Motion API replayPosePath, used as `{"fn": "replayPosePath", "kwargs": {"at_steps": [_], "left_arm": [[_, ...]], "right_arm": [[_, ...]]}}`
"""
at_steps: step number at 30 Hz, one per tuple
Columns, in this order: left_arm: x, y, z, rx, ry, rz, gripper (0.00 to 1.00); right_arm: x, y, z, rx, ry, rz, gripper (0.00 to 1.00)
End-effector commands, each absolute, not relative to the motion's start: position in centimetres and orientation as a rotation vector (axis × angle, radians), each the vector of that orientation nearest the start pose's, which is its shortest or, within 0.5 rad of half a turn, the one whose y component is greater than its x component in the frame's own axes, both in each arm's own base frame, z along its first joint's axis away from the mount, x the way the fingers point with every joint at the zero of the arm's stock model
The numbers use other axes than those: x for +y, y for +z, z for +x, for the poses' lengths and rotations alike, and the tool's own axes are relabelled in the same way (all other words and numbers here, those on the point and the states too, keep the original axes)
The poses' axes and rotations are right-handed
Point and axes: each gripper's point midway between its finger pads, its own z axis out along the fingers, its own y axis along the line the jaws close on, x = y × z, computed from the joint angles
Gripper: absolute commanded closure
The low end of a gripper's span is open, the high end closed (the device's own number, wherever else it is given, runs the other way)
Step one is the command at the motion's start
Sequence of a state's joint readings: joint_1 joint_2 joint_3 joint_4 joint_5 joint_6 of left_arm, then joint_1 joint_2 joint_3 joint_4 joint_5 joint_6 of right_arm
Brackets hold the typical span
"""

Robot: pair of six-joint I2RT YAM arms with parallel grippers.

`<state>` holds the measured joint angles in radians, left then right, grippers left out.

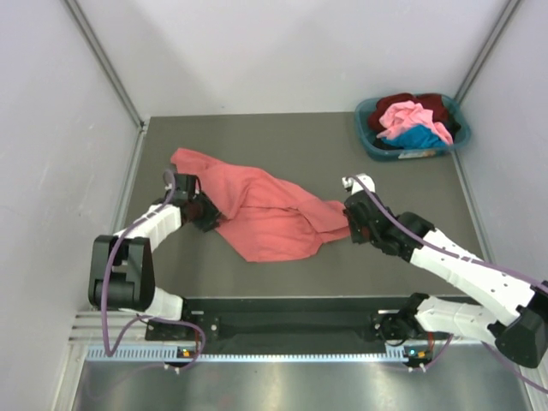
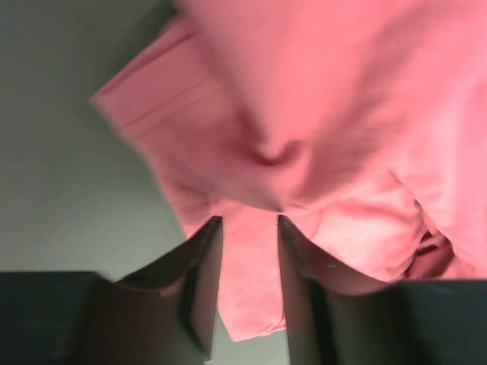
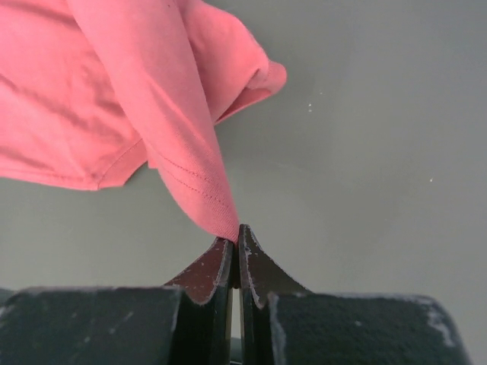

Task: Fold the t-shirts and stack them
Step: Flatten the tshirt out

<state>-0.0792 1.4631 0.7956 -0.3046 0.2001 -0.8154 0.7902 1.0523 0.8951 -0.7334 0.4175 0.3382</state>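
My left gripper is to grab the t-shirt's edge flap next, opposite the t-shirt's hemmed corner, to stretch and spread the salmon-red t-shirt for folding.
A large salmon-red t-shirt (image 1: 265, 214) lies crumpled across the middle of the table. My left gripper (image 1: 208, 214) is at its left edge. In the left wrist view its jaws (image 2: 249, 220) stand apart with a flap of the shirt (image 2: 342, 114) lying between and under them. My right gripper (image 1: 349, 224) is at the shirt's right tip. In the right wrist view it (image 3: 237, 232) is shut on a hemmed corner of the shirt (image 3: 114, 91), pulled up off the table. Pink (image 1: 409, 116), dark maroon (image 1: 434, 104) and blue (image 1: 417, 137) t-shirts sit in the basket.
A teal plastic basket (image 1: 366, 135) stands at the back right corner of the dark grey table (image 1: 282, 141). White walls close in the left, back and right sides.
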Motion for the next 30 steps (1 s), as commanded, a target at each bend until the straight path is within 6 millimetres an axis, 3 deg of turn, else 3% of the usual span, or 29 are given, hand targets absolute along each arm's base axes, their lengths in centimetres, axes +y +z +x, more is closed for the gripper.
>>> {"fn": "replayPosePath", "kwargs": {"at_steps": [1,6,10,11,12,13,15,30], "left_arm": [[-7.6,8.3,33.6,2.38,-0.551,-0.892,0.59],[-3.3,9.9,35.4,2.295,-0.452,-0.99,0.52],[-0.9,8.4,34.7,2.262,-0.4,-1.089,0.52],[-0.8,9.0,35.4,2.227,-0.416,-1.083,0.53],[-1.1,8.0,34.8,2.233,-0.455,-1.1,0.54],[-1.4,8.4,35.4,2.186,-0.502,-1.094,0.55],[-2.2,7.6,34.9,2.195,-0.55,-1.101,0.59],[-1.9,3.5,34.4,2.223,-0.516,-1.152,0.61]], "right_arm": [[15.1,16.5,21.6,2.323,0.116,-0.345,1.0],[15.9,17.1,21.5,2.308,0.187,-0.34,1.0],[16.5,17.2,21.1,2.303,0.234,-0.34,1.0],[16.5,17.1,21.0,2.303,0.236,-0.343,1.0],[16.6,17.2,21.0,2.3,0.243,-0.34,1.0],[16.7,17.2,20.9,2.298,0.248,-0.344,1.0],[16.7,17.1,20.9,2.297,0.254,-0.341,1.0],[17.1,17.5,20.8,2.293,0.274,-0.336,1.0]]}}
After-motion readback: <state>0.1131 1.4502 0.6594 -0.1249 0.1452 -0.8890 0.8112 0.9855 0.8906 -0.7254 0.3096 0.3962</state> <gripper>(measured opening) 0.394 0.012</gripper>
